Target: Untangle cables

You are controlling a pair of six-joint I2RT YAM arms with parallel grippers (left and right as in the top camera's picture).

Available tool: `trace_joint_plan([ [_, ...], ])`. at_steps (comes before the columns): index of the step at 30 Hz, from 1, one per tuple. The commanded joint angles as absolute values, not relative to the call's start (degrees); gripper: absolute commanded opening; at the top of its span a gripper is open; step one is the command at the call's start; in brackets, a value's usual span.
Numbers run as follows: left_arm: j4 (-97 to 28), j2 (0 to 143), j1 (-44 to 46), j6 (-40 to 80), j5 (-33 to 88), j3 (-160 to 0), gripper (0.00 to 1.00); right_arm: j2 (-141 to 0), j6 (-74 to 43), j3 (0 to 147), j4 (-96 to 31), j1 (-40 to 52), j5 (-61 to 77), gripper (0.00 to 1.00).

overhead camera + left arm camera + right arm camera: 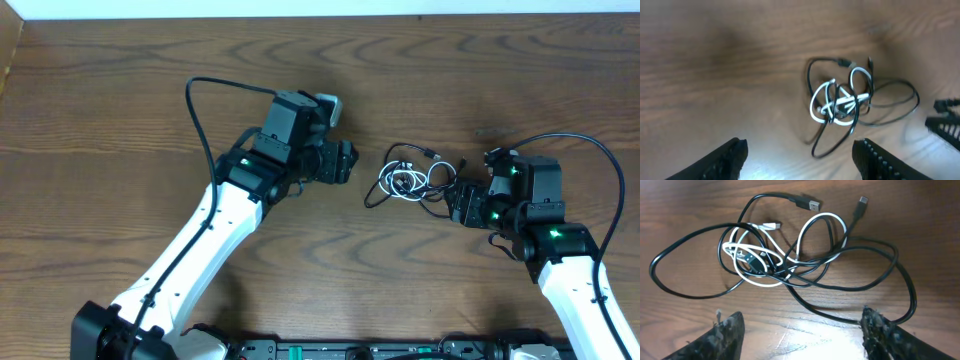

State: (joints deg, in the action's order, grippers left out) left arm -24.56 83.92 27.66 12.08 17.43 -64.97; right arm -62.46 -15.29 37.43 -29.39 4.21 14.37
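Observation:
The left gripper grabs the black cable (381, 178) next by the loop sticking out toward its fingers, to pull the tangle apart.
A black cable (381, 178) and a white cable (412, 182) lie tangled in one small heap on the wooden table between my two grippers. In the right wrist view the black cable (685, 290) loops wide around the white cable (820, 217), with plug ends at the top. In the left wrist view the black cable (912, 100) and white cable (817, 102) lie ahead of my fingers. My left gripper (343, 162) is open and empty, left of the heap. My right gripper (458, 203) is open, right of the heap, with a black loop touching its right finger.
The wooden table (120, 110) stretches to the left and back. Its far edge meets a white wall (300, 8). A thick black arm wire (205, 120) arches over the left arm, another over the right arm (600, 160).

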Motion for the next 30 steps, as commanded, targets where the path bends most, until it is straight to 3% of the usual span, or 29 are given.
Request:
trace_joint_plan([
  [1,-22.9,87.0,29.5,13.2,14.1,-64.8,0.74,-62.3,-14.1,39.0,-29.7,4.4,14.9,0.73],
  [8,-17.7,94.2,33.0,13.2,21.6,-64.8,0.75,-62.3,-23.7,39.0,-37.4,3.0,-1.6,0.75],
  [19,-10.5,102.3,36.7,13.2,24.6,-64.8,0.75,-62.3,-23.7,39.0,-39.5,2.0,-1.9,0.75],
  [30,-3.9,109.7,38.6,15.4,16.9,-64.7,0.75,-62.3,-23.8,39.0,-39.9,2.0,-0.9,0.75],
])
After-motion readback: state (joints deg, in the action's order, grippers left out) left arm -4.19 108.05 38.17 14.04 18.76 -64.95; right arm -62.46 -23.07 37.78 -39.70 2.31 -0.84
